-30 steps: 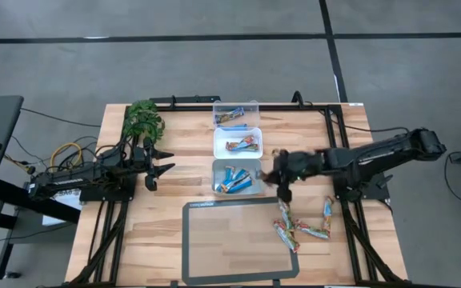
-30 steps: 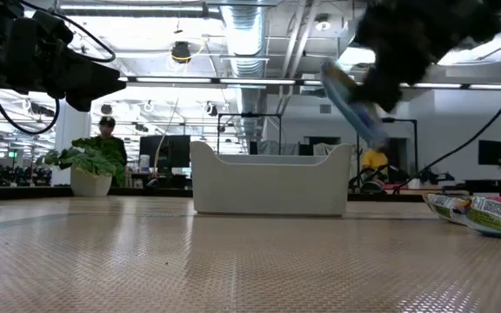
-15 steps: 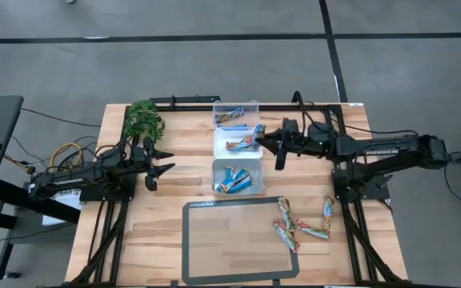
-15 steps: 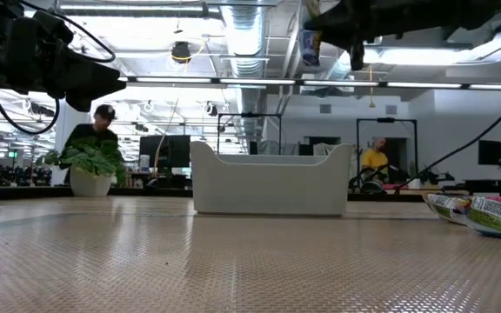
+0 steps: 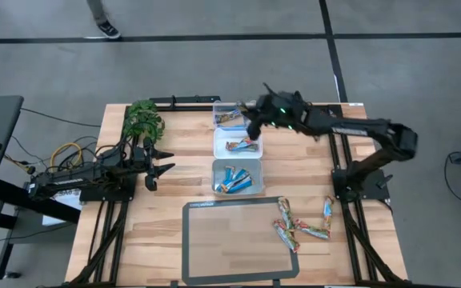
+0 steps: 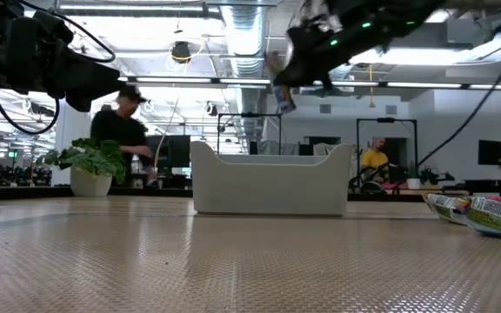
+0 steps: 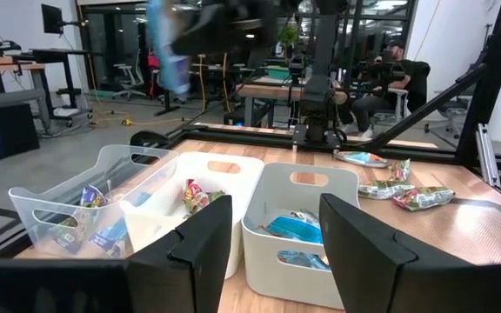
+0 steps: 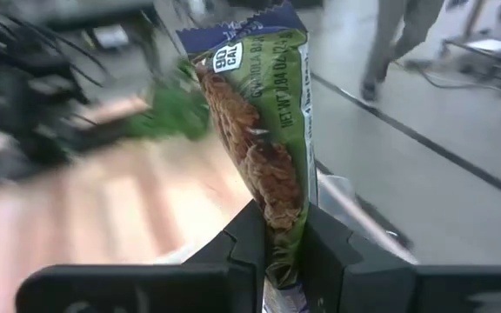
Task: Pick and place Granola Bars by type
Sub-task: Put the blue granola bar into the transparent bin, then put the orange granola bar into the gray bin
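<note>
In the right wrist view, the green bar (image 8: 268, 122) hangs high above the far clear tub (image 8: 342, 191), so my right gripper stays closed on the bar for now. It should lower about 10 cm first, then let go of the bar.
My right gripper (image 5: 252, 122) hovers high over the far clear tub (image 5: 236, 114) and the middle white tub (image 5: 238, 142), shut on a green granola bar (image 8: 263, 130) with a dark blue end. The low view shows that bar (image 6: 278, 91) hanging under the gripper (image 6: 296, 61). Blue bars lie in the near white tub (image 5: 238, 178). Several green and tan bars (image 5: 294, 226) rest flat on the table's right side, and one more bar (image 5: 328, 209) beside them. My left gripper (image 5: 157, 164) waits open at the table's left, its fingers (image 7: 194, 252) facing the tubs. My right gripper pinches the green bar between its two fingers (image 8: 243, 239) at one end of the wrapper (image 8: 283, 228). The fingers come slanting from above and the table's right, in line with the bar's length. The bar is lifted clear and sticks out beyond the fingertips, hanging down over the tubs.
A dark-framed mat (image 5: 238, 240) lies at the near middle of the table. A small green plant (image 5: 142, 118) stands at the far left corner. Black frame rails (image 5: 326, 112) run along the far edge. Beyond the table a person (image 6: 124, 130) walks in the room.
My right gripper has swung from beside the near white tub, close to the loose bars, toward the far edge and the left, rising over the far tubs with the bar in its fingers. The bar stays lifted clear. The person behind has walked rightward.
</note>
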Controlling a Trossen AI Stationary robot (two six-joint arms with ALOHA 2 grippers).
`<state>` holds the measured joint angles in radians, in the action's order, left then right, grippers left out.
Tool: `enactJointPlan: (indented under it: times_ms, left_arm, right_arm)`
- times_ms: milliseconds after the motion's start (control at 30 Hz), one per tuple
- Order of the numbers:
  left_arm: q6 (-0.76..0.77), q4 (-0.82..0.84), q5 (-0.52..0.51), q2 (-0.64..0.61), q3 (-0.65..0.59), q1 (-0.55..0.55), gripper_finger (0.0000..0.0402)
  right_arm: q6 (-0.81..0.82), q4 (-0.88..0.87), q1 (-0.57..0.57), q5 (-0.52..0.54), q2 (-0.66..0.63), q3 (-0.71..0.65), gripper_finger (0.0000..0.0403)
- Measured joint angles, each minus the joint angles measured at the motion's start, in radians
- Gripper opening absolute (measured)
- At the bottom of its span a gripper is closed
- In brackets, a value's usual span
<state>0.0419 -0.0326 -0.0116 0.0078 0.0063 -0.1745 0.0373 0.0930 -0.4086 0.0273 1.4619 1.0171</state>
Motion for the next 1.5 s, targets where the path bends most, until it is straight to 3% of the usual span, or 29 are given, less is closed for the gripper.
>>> enactJointPlan:
  times_ms: [367, 600, 800, 967, 1333, 1500]
  left_arm:
    - [0.006, 0.0, 0.0, 0.0, 0.0, 0.0, 0.0167]
    - [0.005, 0.0, 0.0, 0.0, 0.0, 0.0, 0.0167]
    - [0.0, 0.0, 0.0, 0.0, 0.0, 0.0, 0.0167]
    - [0.001, 0.0, -0.001, 0.0, 0.0, 0.0, 0.0167]
    - [0.005, 0.0, 0.0, 0.0, 0.0, 0.0, 0.0167]
    - [-0.001, 0.0, 0.0, 0.0, 0.0, 0.0, 0.0167]
  right_arm:
    - [-0.318, -0.403, -0.113, 0.001, 0.326, 0.428, 0.0045]
    - [-0.441, -0.595, -0.123, 0.005, 0.459, 0.567, 0.0044]
    - [-0.536, -0.646, -0.122, 0.008, 0.516, 0.596, 0.0047]
    - [-0.529, -0.675, -0.124, 0.084, 0.525, 0.596, 0.0064]
    - [-0.423, -0.691, -0.138, 0.079, 0.52, 0.595, 0.0176]
    - [-0.277, -0.607, -0.14, 0.025, 0.465, 0.595, 0.0207]
